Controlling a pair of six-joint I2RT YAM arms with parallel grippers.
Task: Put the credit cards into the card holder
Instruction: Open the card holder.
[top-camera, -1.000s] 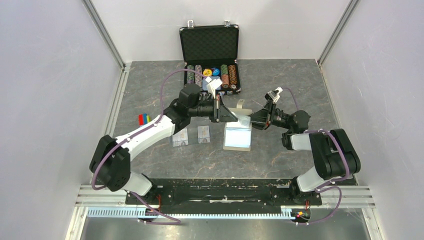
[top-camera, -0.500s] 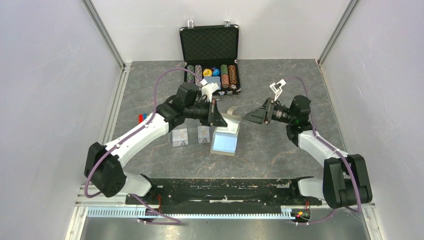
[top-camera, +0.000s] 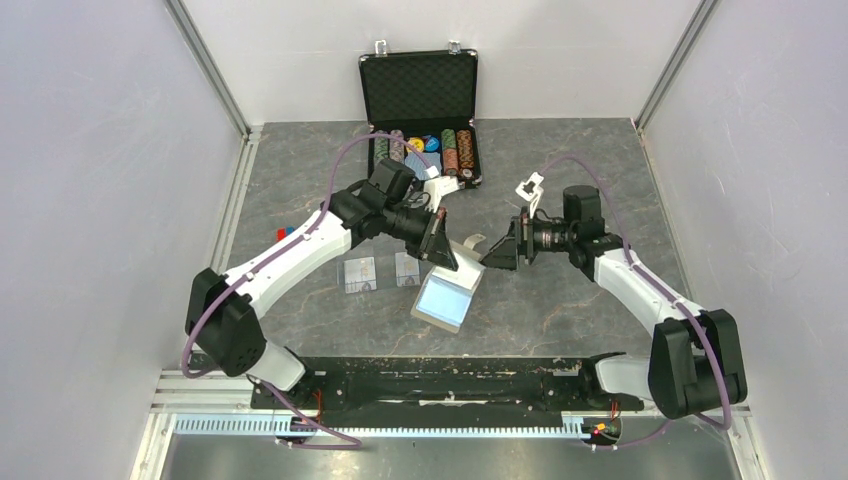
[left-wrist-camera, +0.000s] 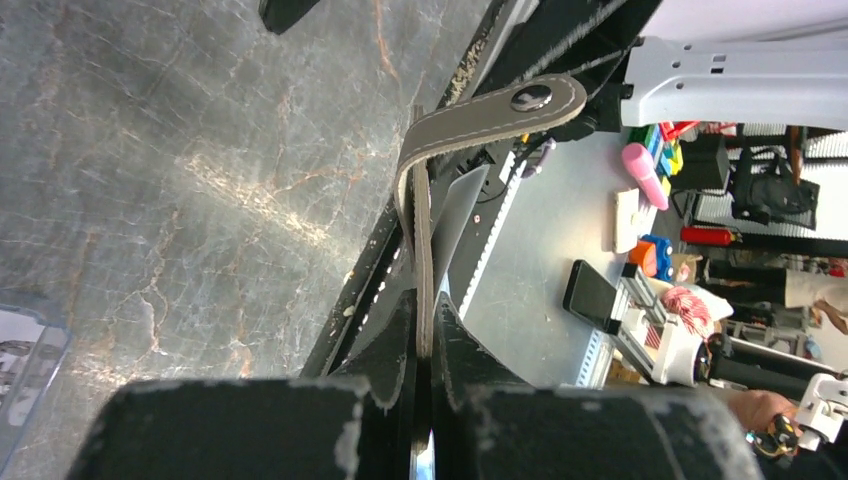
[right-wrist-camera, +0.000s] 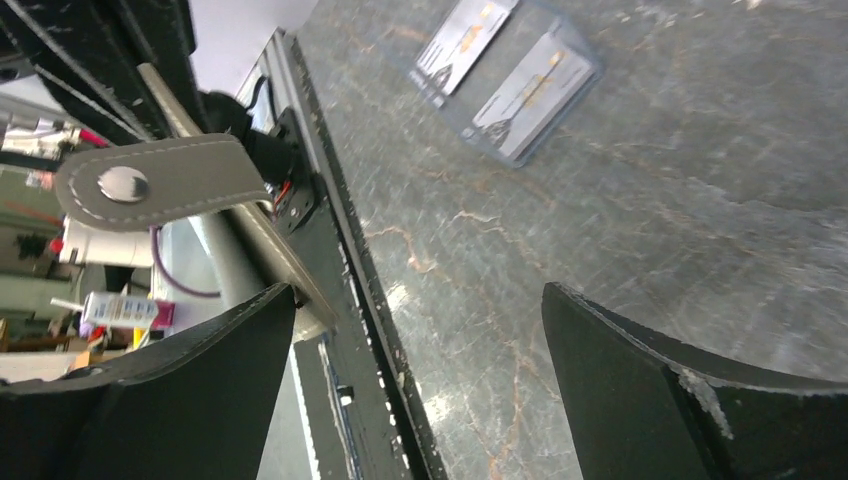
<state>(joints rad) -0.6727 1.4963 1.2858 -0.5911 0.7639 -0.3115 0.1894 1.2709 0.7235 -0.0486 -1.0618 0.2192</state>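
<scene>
The right gripper grips the card holder (top-camera: 446, 298) by its tab clasp next, which will free the left gripper to let go of the holder.
The taupe card holder (top-camera: 446, 298) hangs open in the air with its light blue lining facing up. My left gripper (top-camera: 441, 252) is shut on its upper flap. In the left wrist view the flap's edge (left-wrist-camera: 423, 250) runs straight between my left gripper (left-wrist-camera: 424, 312), and the tab clasp (left-wrist-camera: 500, 108) curls off above it. My right gripper (top-camera: 499, 254) stands open just right of the holder, apart from it. Its wrist view shows wide empty jaws (right-wrist-camera: 420, 305) and the tab clasp (right-wrist-camera: 150, 183) at left. A clear box with two white printed cards side by side in it stands on the table.
A black poker-chip case (top-camera: 420, 92) stands open at the back with rows of chips (top-camera: 425, 152). Small coloured blocks (top-camera: 282, 234) peek out beside my left forearm. Metal frame rails and white walls close in both sides, and the arm bases' black bar (top-camera: 440, 378) runs along the near edge.
My right gripper has opened wide and come off the card holder. The left arm has carried the open holder nearer and a little left, tilting it.
</scene>
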